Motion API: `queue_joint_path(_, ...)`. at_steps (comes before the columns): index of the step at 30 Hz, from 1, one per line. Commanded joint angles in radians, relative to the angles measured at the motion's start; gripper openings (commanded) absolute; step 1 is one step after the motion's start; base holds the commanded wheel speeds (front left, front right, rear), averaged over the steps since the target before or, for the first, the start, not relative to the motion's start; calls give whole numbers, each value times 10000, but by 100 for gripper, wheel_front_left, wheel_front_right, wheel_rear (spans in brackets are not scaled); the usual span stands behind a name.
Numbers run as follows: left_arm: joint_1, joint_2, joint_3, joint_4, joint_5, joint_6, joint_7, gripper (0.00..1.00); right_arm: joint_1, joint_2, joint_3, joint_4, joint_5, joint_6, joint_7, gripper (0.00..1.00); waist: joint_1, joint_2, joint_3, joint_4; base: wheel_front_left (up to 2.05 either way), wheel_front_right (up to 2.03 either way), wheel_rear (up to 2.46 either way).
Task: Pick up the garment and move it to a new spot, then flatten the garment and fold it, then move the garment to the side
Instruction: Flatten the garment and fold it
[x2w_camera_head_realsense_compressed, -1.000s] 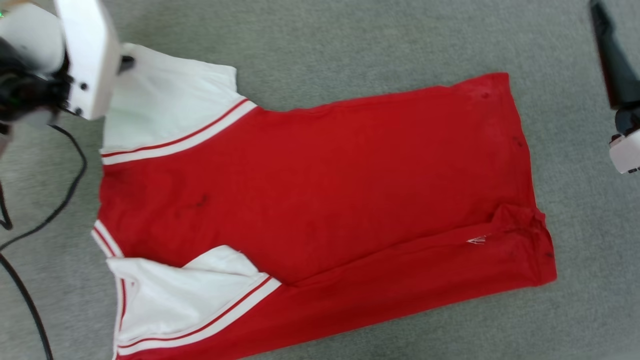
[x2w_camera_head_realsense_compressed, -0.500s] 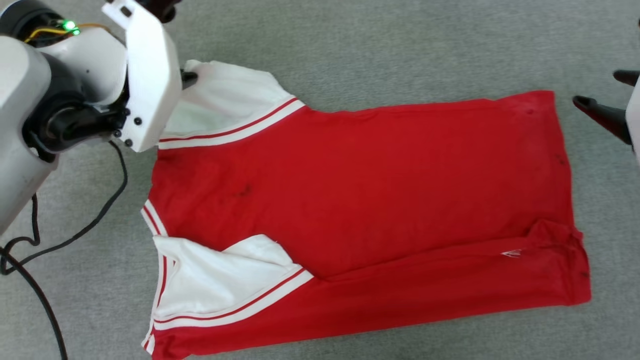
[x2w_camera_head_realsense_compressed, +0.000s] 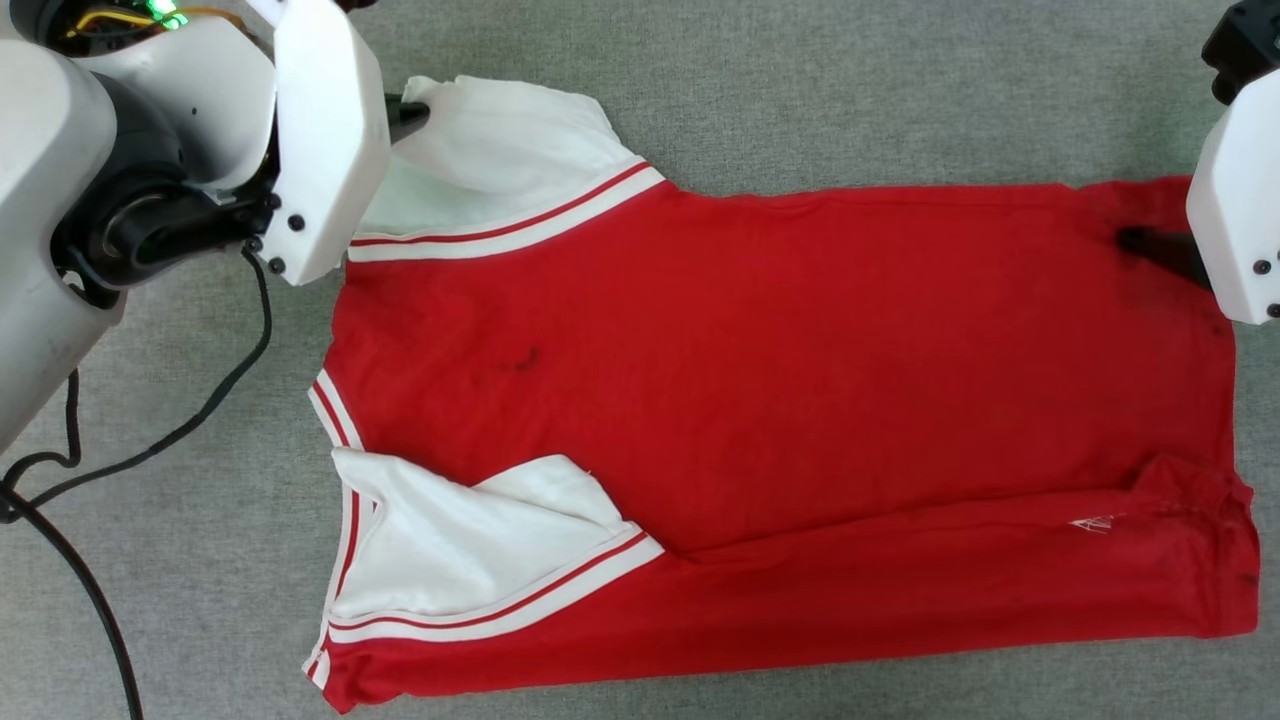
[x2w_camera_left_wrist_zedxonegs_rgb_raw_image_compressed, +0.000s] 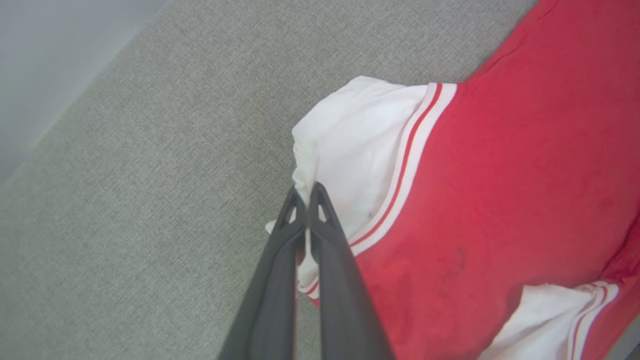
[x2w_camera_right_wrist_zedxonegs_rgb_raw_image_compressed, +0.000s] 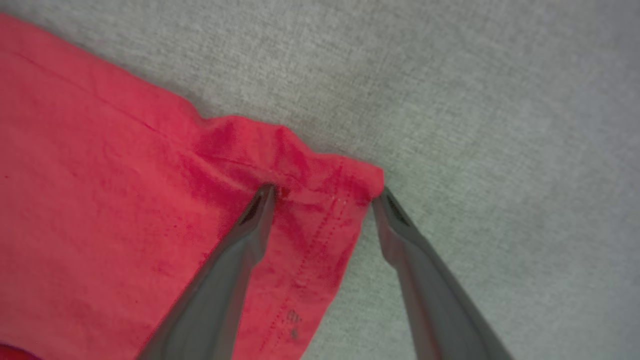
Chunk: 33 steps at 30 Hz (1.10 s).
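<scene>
My right gripper takes hold of the garment (x2w_camera_head_realsense_compressed: 780, 380) by its unfolded hem corner (x2w_camera_head_realsense_compressed: 1182, 204) next, to fold the garment over along its length.
The garment (x2w_camera_head_realsense_compressed: 780, 380), a red T-shirt with white sleeves and striped trim, lies spread on the grey fabric surface (x2w_camera_head_realsense_compressed: 800, 90), collar end to the left, hem to the right. Its lower side is folded over along its length. My left gripper (x2w_camera_left_wrist_zedxonegs_rgb_raw_image_compressed: 306, 192) is shut on the edge of the far white sleeve (x2w_camera_left_wrist_zedxonegs_rgb_raw_image_compressed: 350, 150), at the upper left in the head view (x2w_camera_head_realsense_compressed: 415, 112). My right gripper (x2w_camera_right_wrist_zedxonegs_rgb_raw_image_compressed: 322, 195) stands open astride the far hem corner (x2w_camera_right_wrist_zedxonegs_rgb_raw_image_compressed: 350, 180) of the garment (x2w_camera_right_wrist_zedxonegs_rgb_raw_image_compressed: 100, 200), one finger on the red cloth and the other on the surface just past the corner.
Black cables (x2w_camera_head_realsense_compressed: 150, 440) loop over the surface at the left, beside my left arm (x2w_camera_head_realsense_compressed: 60, 200). Bare grey surface surrounds the shirt on its far and near sides. A pale wall or edge (x2w_camera_left_wrist_zedxonegs_rgb_raw_image_compressed: 60, 45) shows beyond the surface in the left wrist view.
The head camera has shifted, so the whole picture slid. My right gripper has come in from beyond the hem onto the far hem corner. The left gripper keeps its hold on the sleeve.
</scene>
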Motion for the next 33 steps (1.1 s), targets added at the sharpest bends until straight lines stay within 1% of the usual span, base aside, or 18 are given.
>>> queue_joint_path(1,-89,-13,-54,-27,-13,-2,-91,0,445,181,420,156,141,2,26,100,0,0,56,42,0,0,0)
queue_joint_path(3,-103,-13,-65,-15,-19,-2,-133,0,515,206,528,210,214,4,-57,100,0,0,67,46,0,0,0)
queue_joint_path(4,-105,-5,-83,-7,-27,-2,-176,0,542,226,546,280,295,12,-225,43,0,0,72,50,0,0,0)
queue_joint_path(5,-103,5,-102,7,-43,-2,-216,0,524,235,542,345,322,10,-387,0,0,0,65,51,0,0,0)
queue_joint_path(7,-62,50,-170,104,2,-2,-303,0,400,135,572,475,322,4,-650,0,0,0,-15,45,0,0,0)
queue_joint_path(12,202,92,-234,309,-36,-2,-695,0,9,-6,443,627,444,-4,-1752,0,0,0,-557,-23,0,0,0)
queue_joint_path(18,750,436,-279,152,-232,-1,-1136,0,391,-171,788,527,780,-4,-3057,0,0,0,-1531,-106,0,0,0)
queue_joint_path(22,1316,807,-329,-255,-377,82,-1399,0,865,-333,972,420,1201,-4,-3847,0,0,0,-2096,-130,0,0,0)
queue_joint_path(26,2024,1254,-444,-833,-478,256,-1683,0,1351,-566,1296,281,1443,-4,-4432,0,0,0,-2610,-157,0,0,0)
queue_joint_path(33,3466,2007,-846,-1864,-715,663,-2157,0,2178,-923,1870,-18,1754,-4,-4969,0,0,0,-3349,-199,0,0,0)
